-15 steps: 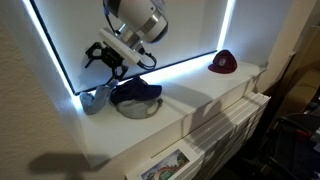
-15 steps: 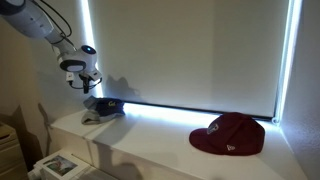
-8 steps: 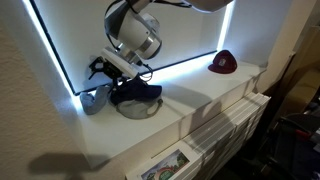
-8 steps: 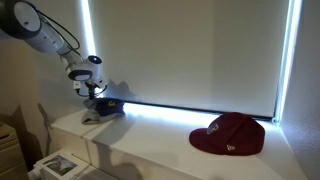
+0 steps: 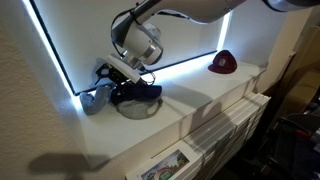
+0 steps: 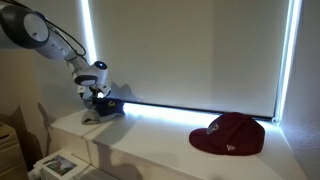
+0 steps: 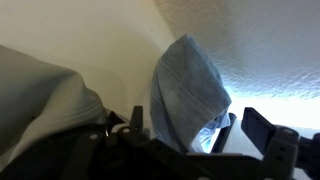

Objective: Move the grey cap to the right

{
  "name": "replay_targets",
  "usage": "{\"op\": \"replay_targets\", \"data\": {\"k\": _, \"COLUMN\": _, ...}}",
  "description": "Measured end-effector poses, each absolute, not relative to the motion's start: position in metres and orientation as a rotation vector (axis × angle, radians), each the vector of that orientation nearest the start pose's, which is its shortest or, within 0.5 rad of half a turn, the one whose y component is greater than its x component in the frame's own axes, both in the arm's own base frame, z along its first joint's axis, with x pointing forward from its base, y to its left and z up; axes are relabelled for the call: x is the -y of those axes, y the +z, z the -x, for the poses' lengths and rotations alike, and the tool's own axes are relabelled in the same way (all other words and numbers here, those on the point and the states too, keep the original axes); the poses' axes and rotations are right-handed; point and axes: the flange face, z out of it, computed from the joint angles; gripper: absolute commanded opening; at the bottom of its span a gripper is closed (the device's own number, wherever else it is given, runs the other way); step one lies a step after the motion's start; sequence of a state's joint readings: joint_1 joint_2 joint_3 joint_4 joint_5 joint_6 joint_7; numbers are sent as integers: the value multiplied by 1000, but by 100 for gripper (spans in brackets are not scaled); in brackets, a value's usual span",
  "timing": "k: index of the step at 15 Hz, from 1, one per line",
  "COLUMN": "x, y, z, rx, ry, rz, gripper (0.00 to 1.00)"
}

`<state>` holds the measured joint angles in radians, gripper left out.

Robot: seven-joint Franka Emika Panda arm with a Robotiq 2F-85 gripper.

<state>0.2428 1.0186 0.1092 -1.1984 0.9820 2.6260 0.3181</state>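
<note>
The grey cap's near edge (image 5: 98,96) (image 7: 191,119) reaches in between my fingers, with one finger on either side. My gripper needs to close.
The grey cap (image 5: 92,101) sits at the end of the white shelf next to the lit window edge; it also shows in an exterior view (image 6: 90,116). In the wrist view the grey cap (image 7: 188,88) is light grey-blue and stands between my two fingers. My gripper (image 5: 105,78) is low over it, open, with a finger on each side (image 7: 200,132). In an exterior view the gripper (image 6: 96,95) hangs just above the caps. I cannot tell if the fingers touch the cap.
A dark navy cap (image 5: 136,93) lies on a pale cap (image 5: 137,109) right beside the grey one. A maroon cap (image 5: 223,62) (image 6: 232,133) lies at the far end of the white shelf (image 5: 205,95). A window blind stands behind.
My gripper has come down from above the caps to just over the grey cap. The caps have not moved.
</note>
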Motion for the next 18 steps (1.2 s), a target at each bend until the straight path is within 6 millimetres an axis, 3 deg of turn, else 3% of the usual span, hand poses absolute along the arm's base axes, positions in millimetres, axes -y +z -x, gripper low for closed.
{"op": "replay_targets", "data": {"k": 1, "x": -225, "y": 191, "z": -754, "rx": -943, "ry": -126, "rz": 2149, "gripper": 92}}
{"op": "replay_targets", "data": {"k": 2, "x": -225, "y": 191, "z": -755, "rx": -943, "ry": -126, "rz": 2147, "gripper": 72}}
{"op": "replay_targets", "data": {"k": 12, "x": -228, "y": 191, "z": -754, "rx": -920, "ry": -138, "rz": 2176, "gripper": 2}}
{"op": "replay_targets", "data": {"k": 16, "x": -228, "y": 199, "z": -758, "rx": -952, "ry": -199, "rz": 2218, "gripper": 0}}
{"op": "replay_targets", "data": {"k": 18, "x": -228, "y": 217, "z": -760, "rx": -996, "ry": -267, "rz": 2261, "gripper": 1}}
